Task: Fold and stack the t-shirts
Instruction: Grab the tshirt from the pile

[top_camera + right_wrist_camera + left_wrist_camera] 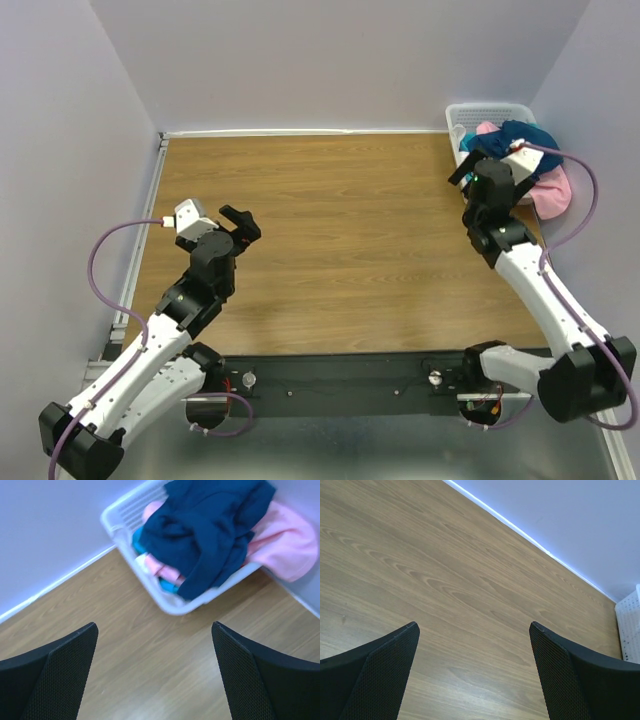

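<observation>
My right gripper will next grab the dark navy tee (pixel 528 135) by its bunched sleeve side beside the pink tee, to spread it for folding.
The t-shirts lie heaped in a white slatted basket (pixel 125 525) in the far right corner. The dark navy tee (pixel 210 525) is on top, the pink tee (pixel 290 542) hangs over the basket's right rim, and a bit of the bright teal tee (pixel 170 585) shows underneath. In the top view the navy tee (pixel 528 135) and pink tee (pixel 555 190) show behind my right arm. My right gripper (pixel 154 626) is open and empty above bare table just in front of the basket (pixel 470 115). My left gripper (pixel 474 625) is open and empty over the table's left part (pixel 245 225).
The wooden table (pixel 350 230) is walled at the back and on both sides. A metal rail (pixel 140 250) runs along its left edge. The basket's corner shows at the right edge of the left wrist view (pixel 630 625).
</observation>
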### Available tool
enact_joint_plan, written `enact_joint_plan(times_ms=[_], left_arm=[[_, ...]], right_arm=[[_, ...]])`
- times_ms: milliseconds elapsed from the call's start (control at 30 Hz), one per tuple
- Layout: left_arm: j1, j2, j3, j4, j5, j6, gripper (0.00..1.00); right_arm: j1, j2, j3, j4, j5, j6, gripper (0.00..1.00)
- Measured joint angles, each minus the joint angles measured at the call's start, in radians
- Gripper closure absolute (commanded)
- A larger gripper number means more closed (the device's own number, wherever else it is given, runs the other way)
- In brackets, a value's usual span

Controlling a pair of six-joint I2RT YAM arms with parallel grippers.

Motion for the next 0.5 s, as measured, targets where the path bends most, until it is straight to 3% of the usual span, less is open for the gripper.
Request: enact_joint_plan(times_ms=[200,500], left_arm=[[0.0,-0.012,-0.004,-0.001,-0.002,-0.01,0.01],[0.0,-0.039,-0.01,-0.001,-0.006,-0.019,0.01]], right_arm=[[-0.204,0.177,0.131,-0.01,-0.095,-0.035,0.0],[-0.322,0.53,0.42,-0.012,-0.135,-0.111,0.0]])
